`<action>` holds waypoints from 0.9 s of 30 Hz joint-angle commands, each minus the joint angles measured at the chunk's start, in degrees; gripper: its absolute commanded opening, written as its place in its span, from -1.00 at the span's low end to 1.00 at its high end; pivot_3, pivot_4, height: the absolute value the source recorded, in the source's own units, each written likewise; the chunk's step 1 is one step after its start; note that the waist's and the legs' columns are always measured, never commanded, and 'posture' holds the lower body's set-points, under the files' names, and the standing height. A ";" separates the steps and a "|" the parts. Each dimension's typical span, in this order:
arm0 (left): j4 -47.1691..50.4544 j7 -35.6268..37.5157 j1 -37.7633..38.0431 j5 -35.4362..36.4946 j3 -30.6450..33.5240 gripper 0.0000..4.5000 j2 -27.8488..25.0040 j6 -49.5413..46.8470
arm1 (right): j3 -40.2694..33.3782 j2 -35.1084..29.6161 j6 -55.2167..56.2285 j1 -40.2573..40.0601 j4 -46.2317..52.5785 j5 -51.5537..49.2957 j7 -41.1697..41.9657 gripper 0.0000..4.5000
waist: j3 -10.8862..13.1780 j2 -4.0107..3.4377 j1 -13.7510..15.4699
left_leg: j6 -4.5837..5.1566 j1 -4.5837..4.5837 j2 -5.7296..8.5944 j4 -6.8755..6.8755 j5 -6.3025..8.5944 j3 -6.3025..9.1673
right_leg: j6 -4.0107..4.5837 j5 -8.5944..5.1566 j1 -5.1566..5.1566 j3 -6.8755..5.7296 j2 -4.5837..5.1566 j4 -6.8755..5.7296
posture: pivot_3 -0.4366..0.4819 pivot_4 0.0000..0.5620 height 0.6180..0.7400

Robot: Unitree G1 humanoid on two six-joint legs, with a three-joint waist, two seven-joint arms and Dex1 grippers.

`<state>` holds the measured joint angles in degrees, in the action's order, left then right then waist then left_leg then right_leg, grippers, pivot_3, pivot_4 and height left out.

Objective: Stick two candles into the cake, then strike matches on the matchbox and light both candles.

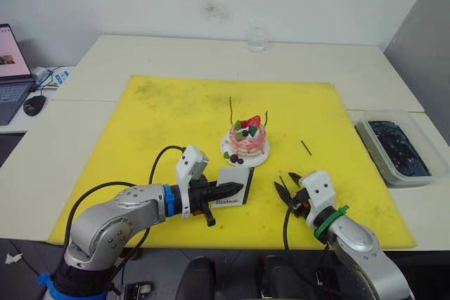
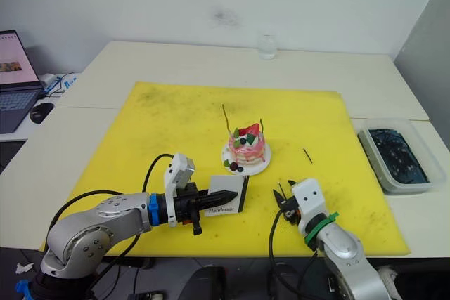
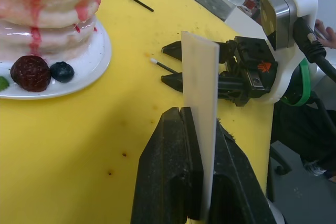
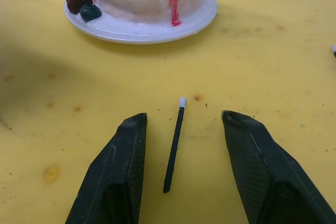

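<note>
My right gripper grabs the match by its dark stick (image 4: 173, 153) next, so the match's white head (image 4: 182, 102) stays free to strike on the matchbox.
The pink cake (image 1: 246, 140) sits on its white plate (image 1: 259, 159) mid-mat, with two thin candles (image 1: 230, 110) (image 1: 268, 119) standing in it. Just in front of the plate, my left gripper (image 1: 235, 189) is shut on the white matchbox (image 1: 238, 177), seen edge-on between its fingers (image 3: 173, 166) in the left wrist view. To the right of the matchbox, my right gripper (image 1: 286, 186) is open and low over the mat. One dark match (image 4: 174, 145) lies on the mat between its fingers (image 4: 118, 166) without touching them. A second match (image 1: 305, 147) lies to the right of the cake.
The yellow mat (image 1: 176, 117) covers the table's middle. A clear bin (image 1: 397, 149) with dark contents sits at the right edge. A glass (image 1: 256, 36) stands at the back. A laptop (image 1: 10, 68) and mouse (image 1: 33, 105) are far left.
</note>
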<state>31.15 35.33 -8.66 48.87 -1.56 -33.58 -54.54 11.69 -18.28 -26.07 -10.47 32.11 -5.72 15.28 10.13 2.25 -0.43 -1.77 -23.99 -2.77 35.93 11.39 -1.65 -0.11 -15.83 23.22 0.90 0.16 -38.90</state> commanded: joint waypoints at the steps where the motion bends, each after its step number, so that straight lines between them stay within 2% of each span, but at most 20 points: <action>1: 1.49 -0.28 0.11 0.76 1.52 -1.00 -0.13 0.52 | -0.45 1.09 -0.07 -0.31 0.02 0.25 -0.70 0.03 | 0.00 0.00 0.00 | 0.00 0.00 0.00 0.00 0.00 0.00 | 0.00 0.00 0.00 0.00 0.00 -0.01 | -0.05 -0.47 1.00; 4: 1.56 -0.31 0.20 0.68 1.41 -1.00 0.01 0.55 | -0.48 1.87 -0.70 -0.54 -0.18 0.26 -1.12 0.03 | 0.00 0.00 0.00 | 0.00 0.01 0.00 0.01 0.00 0.00 | 0.00 0.00 0.00 0.00 0.00 -0.02 | -0.05 -0.47 1.00; 6: 1.66 -0.37 0.29 0.61 1.23 -1.00 0.17 0.59 | -0.44 1.97 -2.01 -0.53 -0.24 0.66 -1.49 -0.13 | -0.01 0.00 -0.01 | 0.00 0.02 0.00 0.01 0.00 -0.01 | 0.01 0.00 -0.01 0.01 0.00 -0.02 | -0.05 -0.47 1.00; 8: 1.69 -0.28 0.33 0.47 0.98 -1.00 0.17 0.68 | -0.43 2.13 -3.25 -0.32 -0.06 0.77 -1.67 -0.34 | -0.03 0.02 0.00 | 0.00 0.03 0.00 0.01 0.00 -0.01 | 0.01 0.00 -0.01 0.01 0.00 -0.02 | -0.05 -0.47 1.00; 12: 1.67 -0.12 0.47 0.16 0.54 -1.00 0.19 0.88 | -0.02 1.93 -5.60 0.01 1.02 0.91 -1.68 -0.99 | -0.05 0.04 0.00 | 0.00 0.04 0.01 0.01 0.00 -0.01 | 0.06 -0.03 -0.02 0.01 0.01 -0.02 | -0.05 -0.47 1.00; 20: 1.70 -0.14 0.57 -0.06 -0.02 -1.00 0.33 1.06 | -0.14 2.28 -5.40 -0.34 2.49 -0.05 -1.06 -0.99 | -0.05 0.04 0.04 | 0.00 0.04 0.01 0.01 0.00 -0.01 | 0.07 -0.03 -0.03 0.01 0.02 -0.02 | -0.05 -0.47 1.00; 27: 1.52 -0.25 0.04 0.04 -0.67 -1.00 0.69 0.94 | -2.93 -0.42 -6.31 -1.14 4.37 -1.09 1.00 -0.99 | -0.05 0.04 0.06 | 0.00 0.03 0.02 0.01 0.00 -0.01 | 0.06 -0.03 -0.03 0.00 0.02 -0.02 | -0.05 -0.47 1.00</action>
<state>31.16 34.85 -8.04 48.76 -2.04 -33.28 -54.52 10.32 -17.93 -31.85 -10.79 35.03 -6.01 15.92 10.08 2.29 -0.36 -1.76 -23.96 -2.74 35.93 11.39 -1.66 -0.07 -15.85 23.20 0.90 0.18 -38.92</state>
